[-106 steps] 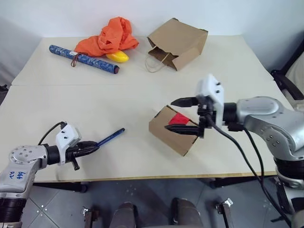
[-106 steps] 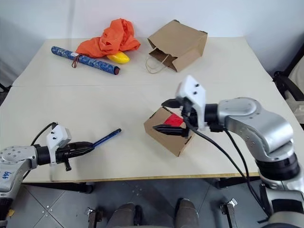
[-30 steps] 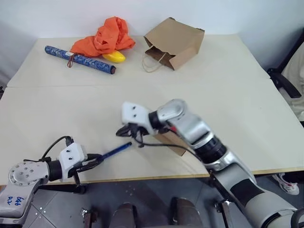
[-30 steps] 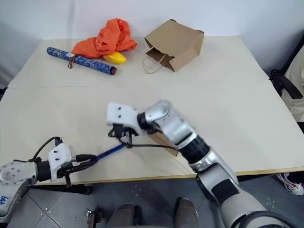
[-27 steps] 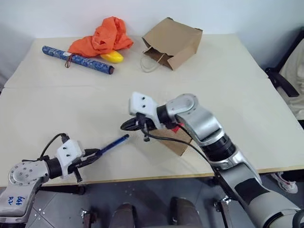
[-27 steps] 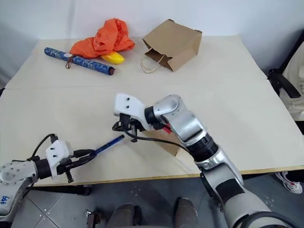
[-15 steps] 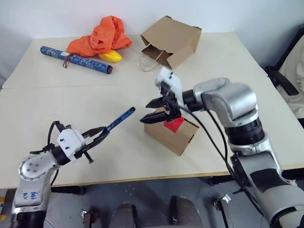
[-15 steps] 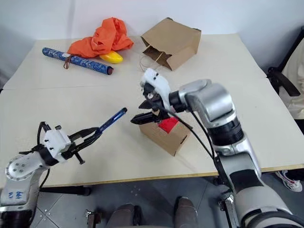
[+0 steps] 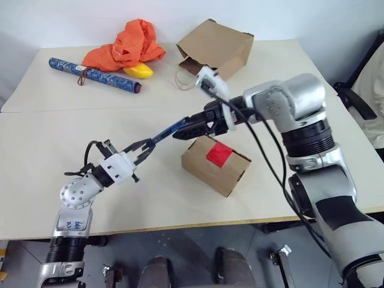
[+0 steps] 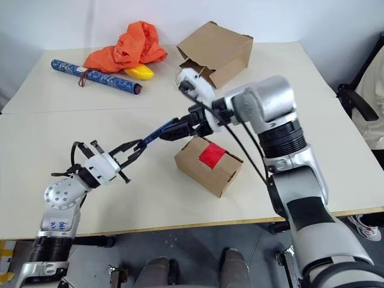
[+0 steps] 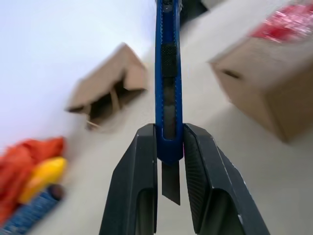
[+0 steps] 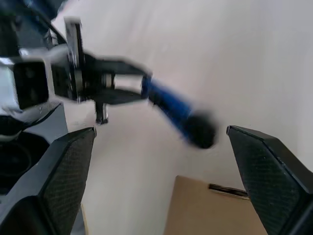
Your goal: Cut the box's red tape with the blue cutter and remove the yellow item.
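Note:
The blue cutter has to cut the red tape, so the robot's right gripper should next grab it by its black back end [image 12: 199, 129] to take it over.
The blue cutter [image 9: 168, 132] is lifted off the table, with my left gripper [image 9: 144, 149] shut on its near end; the left wrist view shows the black fingers [image 11: 142, 181] clamped on the cutter [image 11: 168, 98]. My right gripper [image 9: 183, 129] is open above the box's left side. Its fingers straddle the cutter's far end [image 12: 195, 128] without closing on it. The box [image 9: 210, 171] sits closed on the table, and the red tape [image 9: 220, 153] is on its top.
At the back of the table lie a brown paper bag [image 9: 216, 45], an orange cloth [image 9: 129, 42] with a glossy yellow oval [image 9: 138, 71] beside it, and a long blue patterned roll [image 9: 93, 75]. A table seam runs across the middle.
My left gripper has raised the cutter up and to the right, toward the right gripper. The right gripper, already open a second ago, has rolled over and now brackets the cutter's far end.

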